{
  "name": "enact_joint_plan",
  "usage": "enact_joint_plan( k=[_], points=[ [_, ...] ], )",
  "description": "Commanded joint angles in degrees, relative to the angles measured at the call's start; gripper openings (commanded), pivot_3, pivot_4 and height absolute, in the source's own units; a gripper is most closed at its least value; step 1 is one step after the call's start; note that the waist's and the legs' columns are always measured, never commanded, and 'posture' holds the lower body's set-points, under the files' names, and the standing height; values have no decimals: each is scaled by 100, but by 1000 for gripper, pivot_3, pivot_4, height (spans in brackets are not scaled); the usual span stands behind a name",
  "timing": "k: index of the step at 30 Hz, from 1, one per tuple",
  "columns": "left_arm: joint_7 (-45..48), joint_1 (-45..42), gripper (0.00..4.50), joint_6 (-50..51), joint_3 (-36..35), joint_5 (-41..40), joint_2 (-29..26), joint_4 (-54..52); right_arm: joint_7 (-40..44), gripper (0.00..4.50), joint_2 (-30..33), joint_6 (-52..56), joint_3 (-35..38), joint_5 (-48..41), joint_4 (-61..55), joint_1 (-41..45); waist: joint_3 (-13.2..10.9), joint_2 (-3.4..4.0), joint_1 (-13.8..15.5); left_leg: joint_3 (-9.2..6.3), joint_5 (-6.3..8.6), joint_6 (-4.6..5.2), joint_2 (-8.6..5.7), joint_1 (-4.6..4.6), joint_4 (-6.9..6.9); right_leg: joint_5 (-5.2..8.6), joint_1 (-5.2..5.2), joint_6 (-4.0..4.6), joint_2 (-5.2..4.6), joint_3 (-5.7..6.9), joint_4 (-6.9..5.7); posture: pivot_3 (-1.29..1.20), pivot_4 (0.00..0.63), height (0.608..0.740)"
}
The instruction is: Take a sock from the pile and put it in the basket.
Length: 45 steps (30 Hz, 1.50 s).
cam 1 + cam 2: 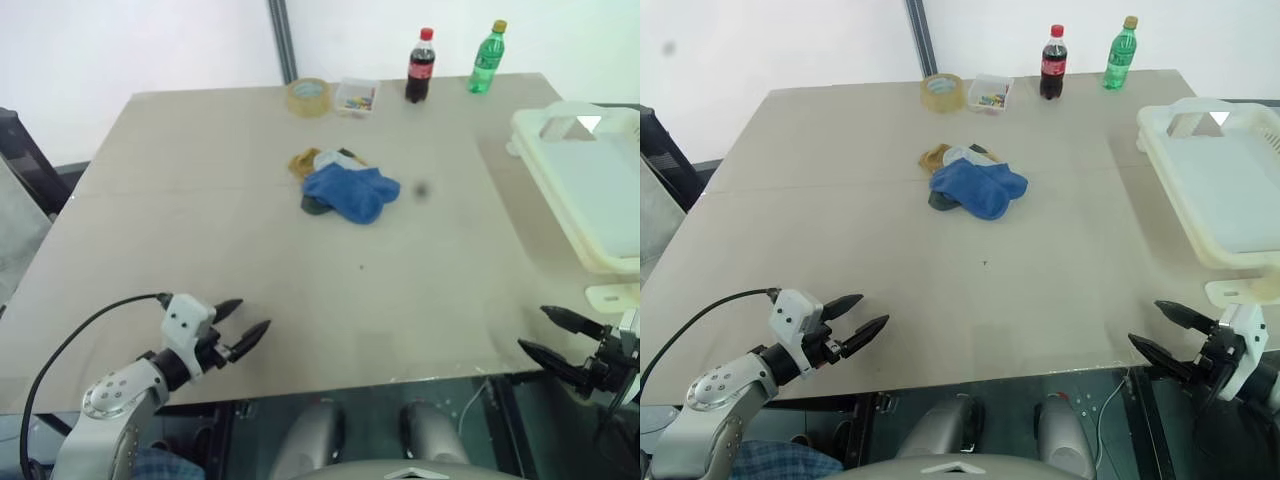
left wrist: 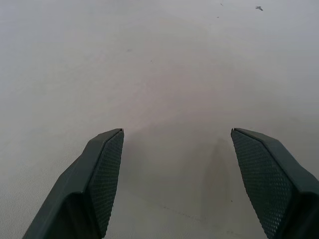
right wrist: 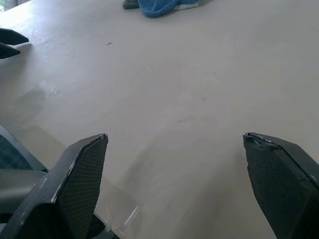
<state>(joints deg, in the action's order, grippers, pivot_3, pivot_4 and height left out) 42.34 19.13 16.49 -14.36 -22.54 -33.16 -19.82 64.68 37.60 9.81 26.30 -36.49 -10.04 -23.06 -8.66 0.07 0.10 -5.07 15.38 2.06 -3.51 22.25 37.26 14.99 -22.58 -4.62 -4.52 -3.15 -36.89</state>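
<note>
Next, my right gripper grabs the top blue sock by its end [image 1: 380, 197] to start moving a sock toward the basket [image 1: 590, 180].
The pile [image 1: 345, 186] of socks lies mid-table, a bright blue sock [image 1: 350, 192] on top with mustard, grey and dark green ones beneath; its edge also shows in the right wrist view [image 3: 159, 6]. The cream-white basket [image 1: 590, 180] stands at the table's right edge. My left gripper [image 1: 248, 321] hovers open over the near left part of the table, nothing between its fingers [image 2: 102, 179]. My right gripper [image 1: 550, 334] stands open at the near right corner, below the basket, also empty. Both grippers are well short of the pile.
Along the far edge stand a tape roll [image 1: 308, 96], a small clear box of colourful bits [image 1: 356, 98], a cola bottle [image 1: 420, 66] and a green bottle [image 1: 487, 57]. A black cable [image 1: 70, 350] loops from my left wrist. The beige table [image 1: 200, 230] spreads between grippers and pile.
</note>
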Motion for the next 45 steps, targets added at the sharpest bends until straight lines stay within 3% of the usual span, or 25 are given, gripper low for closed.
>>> enact_joint_plan(
  k=[1,30,34,39,45],
  points=[
    [28,-3,3693,-170,-144,-32,-47,-241,59,4439,96,-135,187,-22,-4,117,-1,-2,6,0,0,0,0,0,0,0,0,0,0,0,0,0,150,740],
    [88,-339,3693,-527,-35,33,16,19,-2,4439,210,-173,-52,97,214,675,-2,-4,62,-3,0,0,-2,7,3,-3,-3,1,1,25,3,0,150,740],
    [382,-489,3693,-859,-170,-270,80,200,-428,4439,-59,-9,-909,520,325,1611,-4,-9,13,0,-1,0,3,-1,5,-8,-2,9,8,22,0,0,150,740],
    [779,-700,3693,-1008,-278,-643,50,333,-1068,4439,-383,162,-2258,1757,1166,3152,-4,-9,-59,2,-3,-3,3,-7,7,-12,-2,14,11,24,-5,0,150,740],
    [1257,-730,3693,-1031,-557,-1237,-4,255,-2023,4439,-1358,638,-2940,2417,2473,4955,-9,-14,-141,3,-18,-28,-1,8,7,-13,-22,15,13,21,-12,0,150,740]
  ],
)
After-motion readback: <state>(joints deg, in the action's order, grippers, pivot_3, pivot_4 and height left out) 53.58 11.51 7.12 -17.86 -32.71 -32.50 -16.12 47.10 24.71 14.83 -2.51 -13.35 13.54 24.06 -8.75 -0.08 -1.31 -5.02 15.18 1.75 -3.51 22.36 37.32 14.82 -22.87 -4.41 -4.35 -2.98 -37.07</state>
